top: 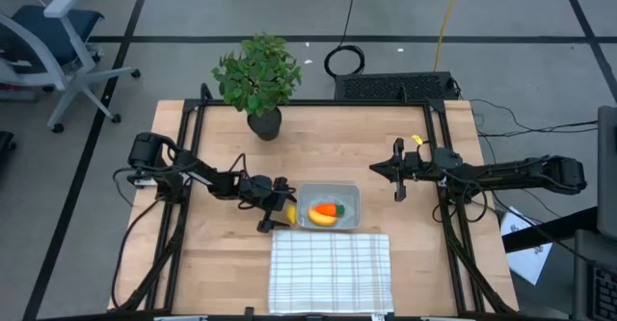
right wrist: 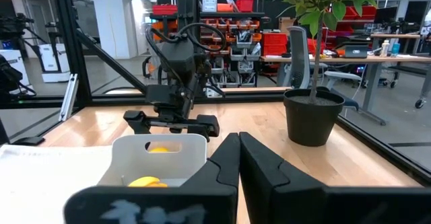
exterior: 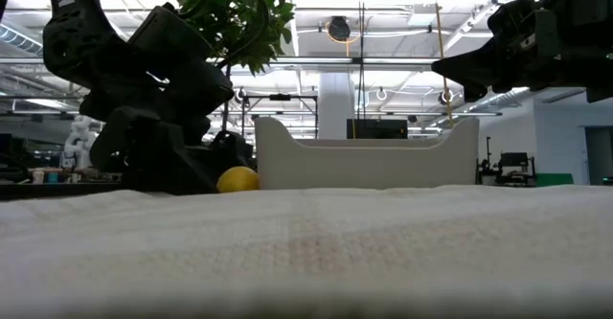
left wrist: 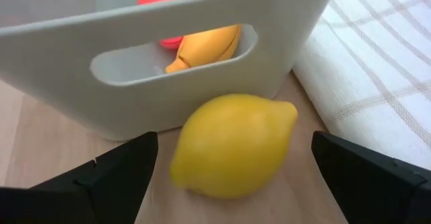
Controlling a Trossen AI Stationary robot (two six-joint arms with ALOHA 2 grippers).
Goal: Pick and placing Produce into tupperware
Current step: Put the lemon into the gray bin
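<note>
I should next grab the yellow lemon around its plump middle [top: 291, 213] with my left gripper, so that the lemon joins the produce in the tupperware [top: 349, 198].
The yellow lemon [left wrist: 232, 143] lies on the wooden table against the left outer wall of the clear-greyish tupperware [top: 349, 198]. My left gripper [left wrist: 236, 177] is open and low at the table; its fingers stand on either side of the lemon [top: 288, 215] with a gap on each side. The orange carrot [top: 327, 209] and the yellow banana [left wrist: 202, 46] lie inside the tupperware, the banana showing through the wall's handle slot. My right gripper [top: 397, 181] is shut and hangs above the table to the right of the tupperware [right wrist: 158, 160].
A white checked cloth [top: 331, 273] lies spread just in front of the tupperware, reaching the table's near edge. A leafy potted plant [top: 258, 75] stands near the far edge. Bare wood lies between the tupperware and the right arm.
</note>
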